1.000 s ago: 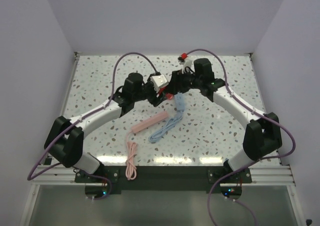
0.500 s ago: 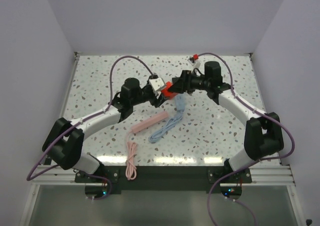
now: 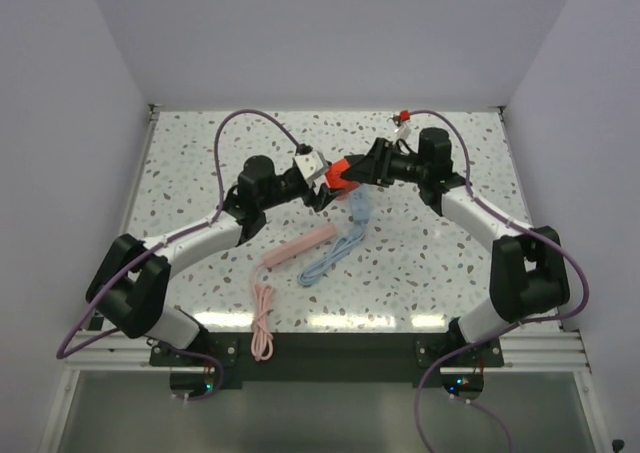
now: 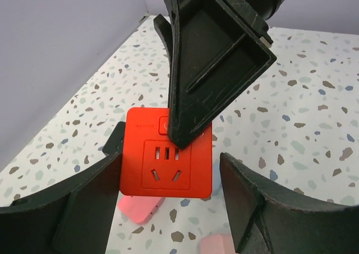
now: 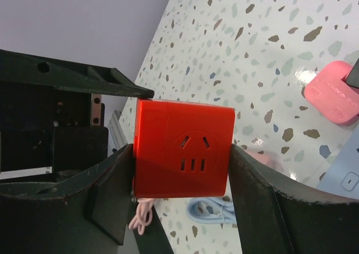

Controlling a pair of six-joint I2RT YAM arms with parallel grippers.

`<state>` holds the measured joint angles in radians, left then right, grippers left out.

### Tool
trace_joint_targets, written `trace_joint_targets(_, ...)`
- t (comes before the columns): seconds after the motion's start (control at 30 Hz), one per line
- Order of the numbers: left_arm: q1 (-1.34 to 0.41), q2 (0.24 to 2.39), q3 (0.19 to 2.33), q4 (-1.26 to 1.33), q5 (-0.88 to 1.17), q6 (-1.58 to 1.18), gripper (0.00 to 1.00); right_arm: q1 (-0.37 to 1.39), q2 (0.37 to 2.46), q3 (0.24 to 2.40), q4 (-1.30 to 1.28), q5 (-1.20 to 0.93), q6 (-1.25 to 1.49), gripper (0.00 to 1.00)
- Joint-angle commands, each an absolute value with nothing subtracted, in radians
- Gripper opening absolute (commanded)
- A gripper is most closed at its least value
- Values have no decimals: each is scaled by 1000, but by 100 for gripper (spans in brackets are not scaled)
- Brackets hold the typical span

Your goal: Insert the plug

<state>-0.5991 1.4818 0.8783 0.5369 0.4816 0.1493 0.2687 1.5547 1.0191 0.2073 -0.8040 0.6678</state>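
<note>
I should next grab the red socket cube with my left gripper by opposite sides that my right gripper leaves free, to insert the plug.
A red socket cube (image 3: 340, 172) hangs above the table's middle, my right gripper (image 3: 354, 176) shut on its two sides. In the right wrist view the cube (image 5: 185, 147) fills the right gripper (image 5: 182, 153), one socket face towards the camera. My left gripper (image 3: 324, 182) faces it from the left. In the left wrist view the cube (image 4: 188, 178) sits between my left gripper's (image 4: 170, 158) open fingers: the left finger (image 4: 90, 192) is at its edge, the right one stands apart. A right-gripper finger (image 4: 213, 58) covers the cube's top. I cannot pick out the plug.
A pink power strip (image 3: 300, 244) with its coiled pink cable (image 3: 262, 323) lies on the speckled table (image 3: 200, 163), below the grippers. A light blue strip (image 3: 360, 207) and its blue cable (image 3: 326, 263) lie beside it. Purple walls close three sides.
The right gripper has drawn up and to the right with the red cube, which now shows more. The left arm has shifted left, and its jaws have spread slightly.
</note>
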Motion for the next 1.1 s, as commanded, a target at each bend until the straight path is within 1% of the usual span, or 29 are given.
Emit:
trace_joint_targets(0.0,-609,1480,887,732,586,124,74,255,1543,994,284,-721,721,0)
trace_joint_targets(0.23,-609,1486,859,769,621,130,80,232,1534,969,368,-735,793,0)
trace_joint_targets(0.3,-609,1488,856,764,632,133,90,227,1532,965,382,-741,811,0)
trace_joint_targets(0.37,-609,1473,836,767,617,143,97,215,1528,963,396,-749,827,0)
trace_joint_targets(0.57,-594,1454,790,807,597,130,100,198,1493,945,440,-771,870,0)
trace_joint_targets(0.83,-588,1485,802,893,588,86,100,196,1451,917,502,-828,910,0)
trace_joint_targets(1.07,-560,1508,825,956,557,38,100,196,1398,900,494,-839,905,0)
